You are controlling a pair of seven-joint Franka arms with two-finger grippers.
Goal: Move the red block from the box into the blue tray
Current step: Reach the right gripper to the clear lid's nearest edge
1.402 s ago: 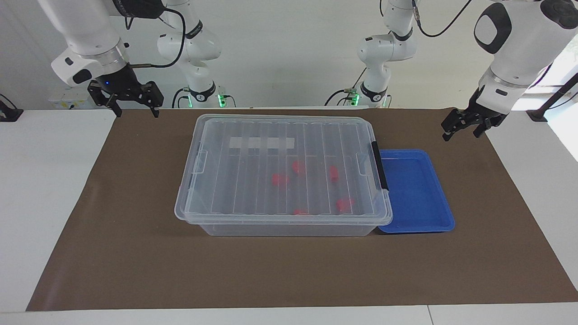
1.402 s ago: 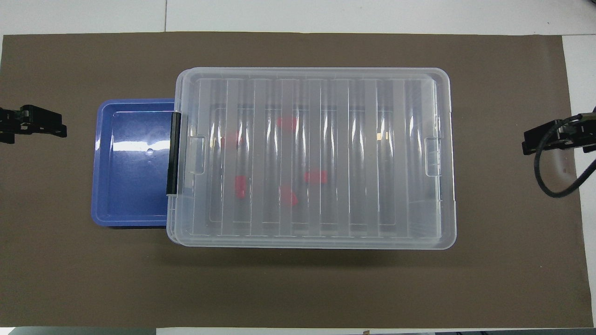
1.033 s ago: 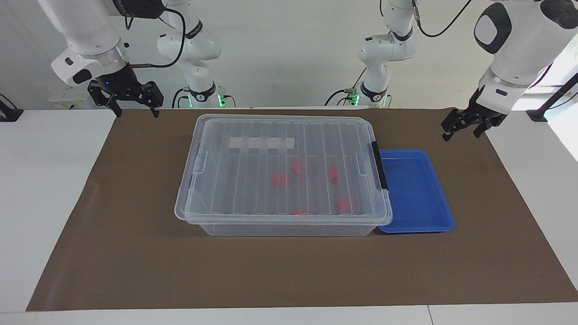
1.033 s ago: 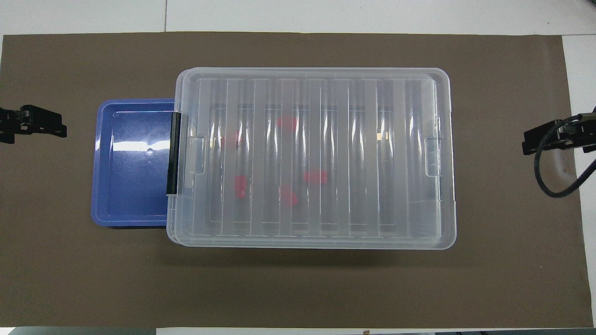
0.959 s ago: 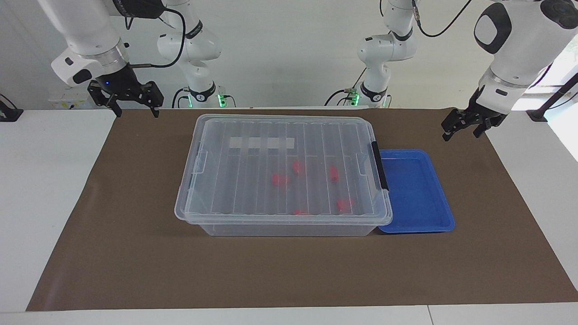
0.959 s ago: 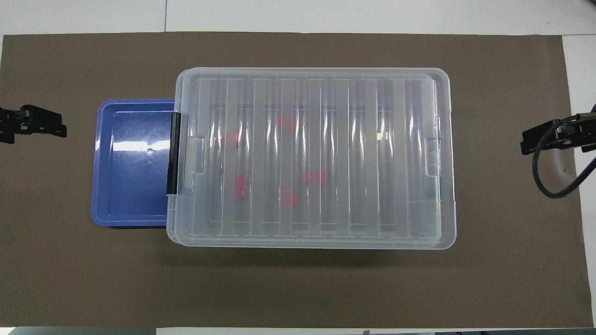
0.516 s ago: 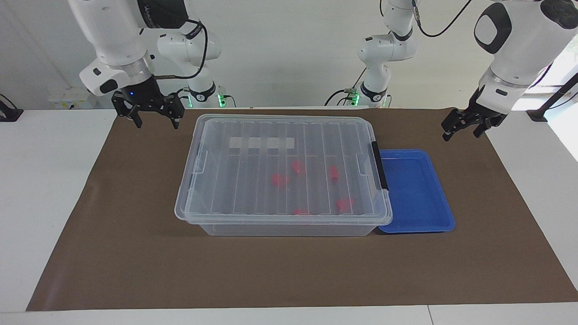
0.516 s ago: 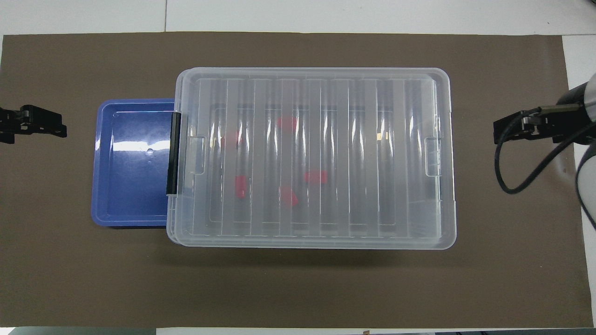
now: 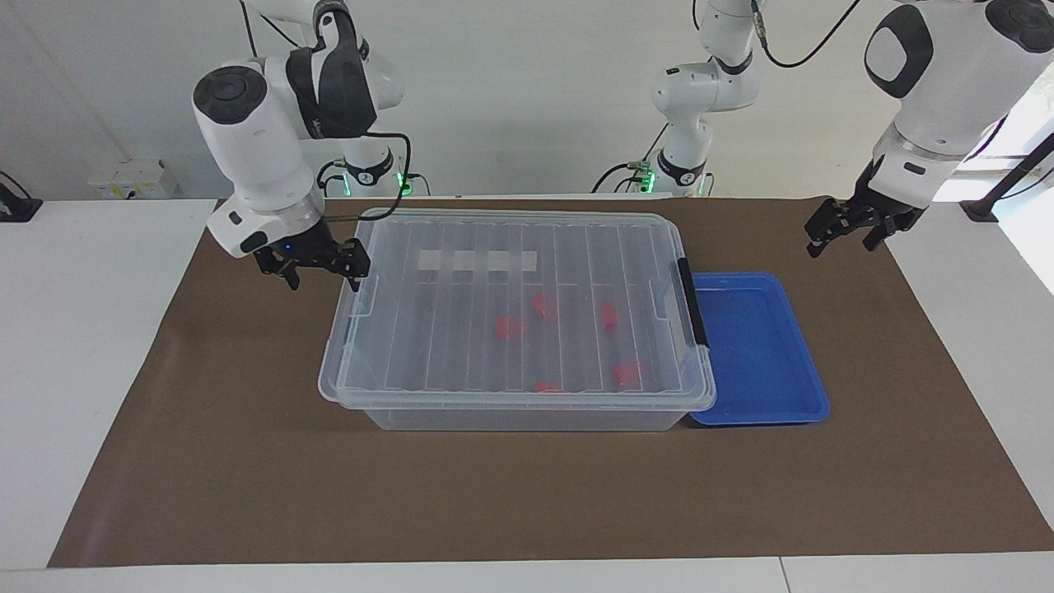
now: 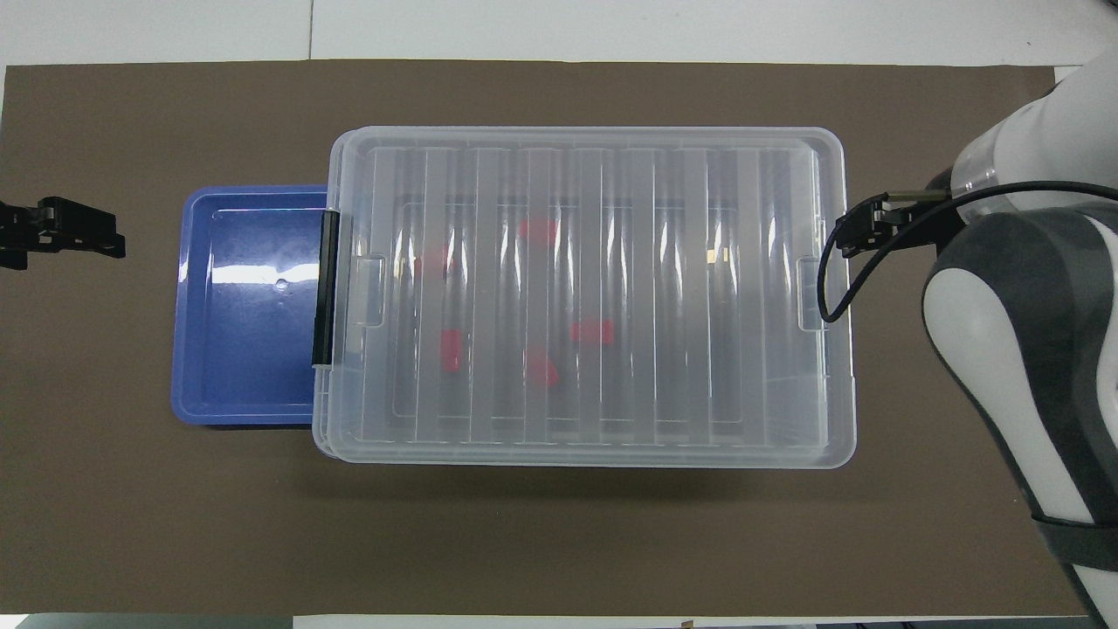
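The red blocks inside the box need to be uncovered next, so I should grab the ribbed lid by its end tab point(image 10: 810, 295) with my right gripper.
The box point(image 9: 461, 329) is a clear bin with its ribbed lid on, in the middle of the mat; it also shows in the overhead view point(image 10: 681, 306). Several red blocks lie inside it, one of them point(image 9: 510, 328) near the middle point(image 10: 592, 331). The blue tray point(image 9: 757, 346) sits empty against the box's black latch point(image 9: 692, 301), toward the left arm's end point(image 10: 244, 306). My right gripper point(image 9: 324, 276) is open, over the mat at the lid's rim at the box's other end point(image 10: 860, 236). My left gripper point(image 9: 840, 239) is open and waits over the mat's edge beside the tray point(image 10: 61, 231).
A brown mat point(image 9: 247, 461) covers the white table. A whitish reflection is on the lid. A clear latch point(image 9: 362, 296) is on the box's end by my right gripper. A black cable point(image 10: 830, 288) hangs from the right wrist over the lid's edge.
My right arm has swung in from the table's end and come down to the box's end. The left arm, box, tray and blocks have not moved.
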